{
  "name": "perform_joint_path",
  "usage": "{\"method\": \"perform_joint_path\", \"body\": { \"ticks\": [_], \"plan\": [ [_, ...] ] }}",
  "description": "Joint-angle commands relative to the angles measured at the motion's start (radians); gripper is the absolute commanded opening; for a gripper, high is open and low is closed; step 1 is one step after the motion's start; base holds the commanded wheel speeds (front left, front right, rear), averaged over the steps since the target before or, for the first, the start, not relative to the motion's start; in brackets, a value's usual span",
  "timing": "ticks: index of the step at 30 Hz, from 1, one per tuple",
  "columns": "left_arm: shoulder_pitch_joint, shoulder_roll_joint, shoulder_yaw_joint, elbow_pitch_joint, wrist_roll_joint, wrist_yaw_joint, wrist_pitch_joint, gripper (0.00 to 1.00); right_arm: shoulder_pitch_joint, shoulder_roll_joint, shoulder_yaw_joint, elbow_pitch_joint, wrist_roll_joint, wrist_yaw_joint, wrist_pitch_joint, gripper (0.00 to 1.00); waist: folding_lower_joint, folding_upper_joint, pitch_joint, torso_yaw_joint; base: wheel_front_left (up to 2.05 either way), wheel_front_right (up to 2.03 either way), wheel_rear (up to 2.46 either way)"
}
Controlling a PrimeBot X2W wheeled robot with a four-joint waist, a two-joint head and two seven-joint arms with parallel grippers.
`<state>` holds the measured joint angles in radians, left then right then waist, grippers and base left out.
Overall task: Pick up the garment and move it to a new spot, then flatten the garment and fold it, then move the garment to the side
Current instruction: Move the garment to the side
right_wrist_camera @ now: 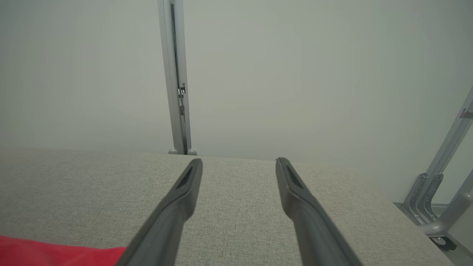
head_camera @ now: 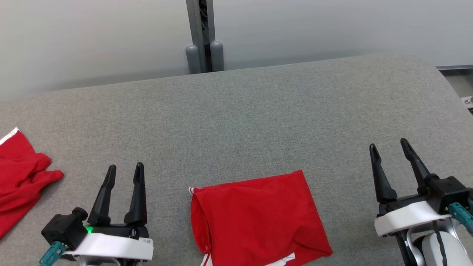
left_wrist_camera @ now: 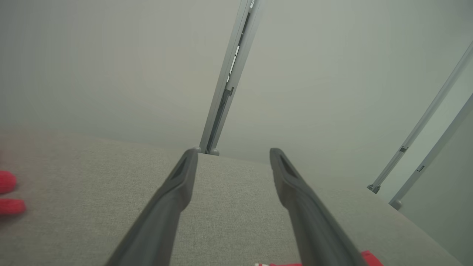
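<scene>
My right gripper has to grab the folded garment [head_camera: 258, 218] by its folded edge [head_camera: 315, 210] next. Then it can move the garment to the side.
A folded red garment [head_camera: 258, 218] with white trim lies near the front edge of the grey table [head_camera: 236, 118], between my two grippers. Its corner shows red at the bottom of the left wrist view [left_wrist_camera: 369, 257] and at the lower left of the right wrist view [right_wrist_camera: 55, 253]. My left gripper [head_camera: 125, 169] stands open to the garment's left, with nothing between its fingers. My right gripper [head_camera: 390, 145] stands open well to the garment's right, also with nothing in it. Both hover apart from the cloth.
A second red garment [head_camera: 20, 173] with white trim lies crumpled at the table's left edge; it shows in the left wrist view [left_wrist_camera: 7, 194] too. A grey post [head_camera: 201, 37] stands against the pale wall behind the table. Metal frame parts [right_wrist_camera: 436, 207] stand off the right end.
</scene>
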<state>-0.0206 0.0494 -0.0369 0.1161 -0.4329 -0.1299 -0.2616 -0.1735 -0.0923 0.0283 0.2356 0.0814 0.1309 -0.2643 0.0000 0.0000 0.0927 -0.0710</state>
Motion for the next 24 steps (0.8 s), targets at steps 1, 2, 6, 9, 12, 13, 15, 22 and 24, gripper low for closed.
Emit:
{"method": "perform_joint_path", "body": {
  "ticks": [1, 2, 6, 9, 12, 13, 15, 22, 24],
  "plan": [
    [0.011, 0.003, -0.003, 0.004, 0.003, -0.001, -0.003, 1.0, 0.008, 0.0, -0.007, -0.002, -0.005, 0.0, -0.001, 1.0, 0.0, 0.0, 0.0, 0.001, 0.0, 0.0, 0.0],
    [0.011, 0.003, -0.003, 0.005, 0.005, -0.001, -0.003, 1.0, 0.008, 0.004, -0.007, -0.002, -0.004, 0.0, -0.001, 1.0, 0.0, 0.0, 0.0, 0.001, 0.0, 0.0, 0.0],
    [0.006, 0.003, -0.007, 0.005, 0.008, -0.001, -0.003, 1.0, 0.01, 0.009, -0.006, -0.002, 0.016, 0.0, -0.001, 1.0, 0.0, 0.0, 0.003, 0.003, 0.0, 0.0, 0.0],
    [0.0, 0.003, -0.01, 0.005, 0.009, -0.001, -0.003, 1.0, 0.018, 0.006, 0.045, 0.027, 0.081, 0.0, -0.001, 1.0, 0.0, 0.0, 0.006, 0.007, 0.0, 0.0, 0.0],
    [-0.009, 0.003, -0.013, 0.006, 0.01, -0.001, -0.003, 1.0, 0.016, -0.033, 0.118, 0.07, 0.157, 0.0, 0.024, 1.0, 0.0, 0.0, 0.013, 0.012, 0.0, 0.0, 0.0],
    [-0.012, 0.003, -0.013, 0.007, 0.009, -0.001, -0.003, 1.0, 0.015, -0.04, 0.145, 0.085, 0.189, 0.0, 0.041, 1.0, 0.0, 0.0, 0.016, 0.014, 0.0, 0.0, 0.0],
    [-0.013, 0.003, -0.016, 0.008, 0.009, -0.001, -0.003, 1.0, 0.011, -0.06, 0.198, 0.103, 0.248, 0.0, 0.07, 1.0, 0.0, 0.0, 0.022, 0.019, 0.0, 0.0, 0.0],
    [-0.031, 0.003, -0.024, 0.015, 0.012, -0.001, -0.003, 1.0, -0.01, -0.104, 0.352, 0.151, 0.483, 0.0, 0.199, 1.0, 0.0, 0.0, 0.046, 0.033, 0.0, 0.0, 0.0],
    [-0.035, 0.003, -0.023, 0.016, 0.012, -0.001, -0.003, 1.0, -0.017, -0.114, 0.378, 0.16, 0.536, 0.0, 0.22, 1.0, 0.0, 0.0, 0.054, 0.038, 0.0, 0.0, 0.0]
  ]
}}
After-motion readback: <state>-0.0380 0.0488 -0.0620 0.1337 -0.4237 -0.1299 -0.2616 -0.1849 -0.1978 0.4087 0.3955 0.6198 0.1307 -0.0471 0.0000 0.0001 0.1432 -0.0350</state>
